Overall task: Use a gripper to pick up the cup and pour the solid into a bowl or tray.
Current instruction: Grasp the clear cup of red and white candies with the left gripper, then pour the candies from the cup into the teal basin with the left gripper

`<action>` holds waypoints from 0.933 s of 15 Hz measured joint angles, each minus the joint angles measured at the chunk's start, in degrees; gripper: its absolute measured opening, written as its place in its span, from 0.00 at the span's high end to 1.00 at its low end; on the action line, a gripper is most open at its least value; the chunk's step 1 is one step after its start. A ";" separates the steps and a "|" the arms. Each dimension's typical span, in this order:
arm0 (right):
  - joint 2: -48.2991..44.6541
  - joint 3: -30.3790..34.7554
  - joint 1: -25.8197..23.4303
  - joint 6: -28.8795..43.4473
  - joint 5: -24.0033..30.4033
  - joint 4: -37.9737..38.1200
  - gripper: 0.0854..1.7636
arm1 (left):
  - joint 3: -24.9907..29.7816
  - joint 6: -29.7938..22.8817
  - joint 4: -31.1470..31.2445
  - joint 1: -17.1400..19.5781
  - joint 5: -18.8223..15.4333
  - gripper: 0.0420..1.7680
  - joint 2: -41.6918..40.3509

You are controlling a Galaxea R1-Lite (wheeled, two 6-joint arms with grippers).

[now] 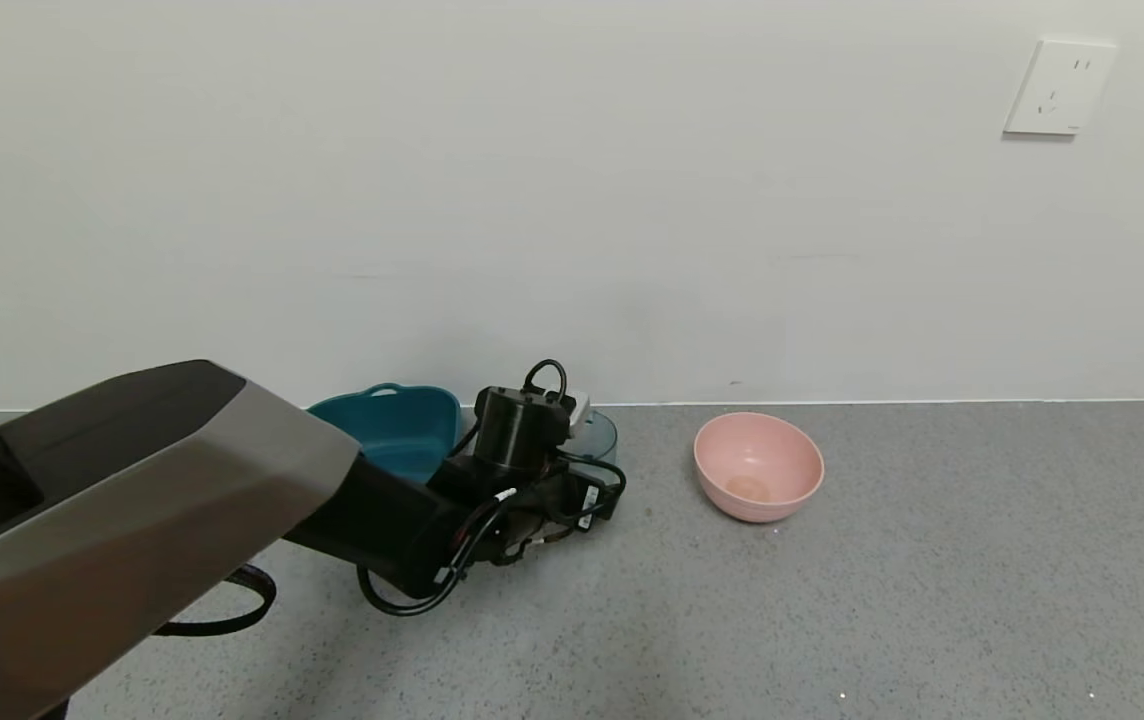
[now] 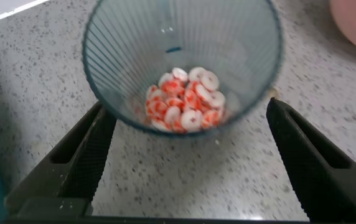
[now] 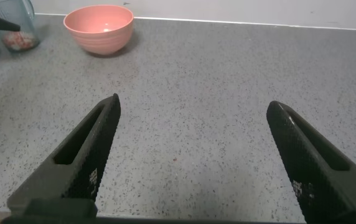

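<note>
My left gripper should move about 3 cm down and about 3 cm toward the cup before it closes on the cup, since in the left wrist view its fingers stop short of the cup's sides.
The cup (image 2: 181, 56), a ribbed blue-green tumbler, stands on the grey speckled surface with the solid (image 2: 186, 99), orange-red and white round pieces, in its bottom. My left gripper (image 2: 187, 106) is open, its two fingers stopping just short of the cup's sides and not closed on it. In the head view the left arm reaches to the cup (image 1: 600, 435), which stands right of the dark teal tub (image 1: 397, 425); the wrist module hides the fingers. My right gripper (image 3: 193, 102) is open and empty over bare surface, far from the cup (image 3: 17, 25).
A round pink bowl (image 1: 757, 465) stands right of the cup, near the wall, and shows in the right wrist view (image 3: 98, 28). The white wall runs just behind the tub and cup. A wall socket (image 1: 1059, 88) is at the upper right.
</note>
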 joint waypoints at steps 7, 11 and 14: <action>0.00 0.00 0.00 0.00 -0.02 -0.02 0.03 | -6.07 0.18 0.79 1.38 -0.48 0.03 5.99; 0.00 0.00 0.00 0.00 0.00 0.00 0.03 | -7.25 0.18 0.79 1.32 -0.89 0.03 6.88; -0.02 0.00 0.00 0.02 0.00 0.00 0.03 | -7.50 0.16 0.71 1.27 -0.96 0.23 7.18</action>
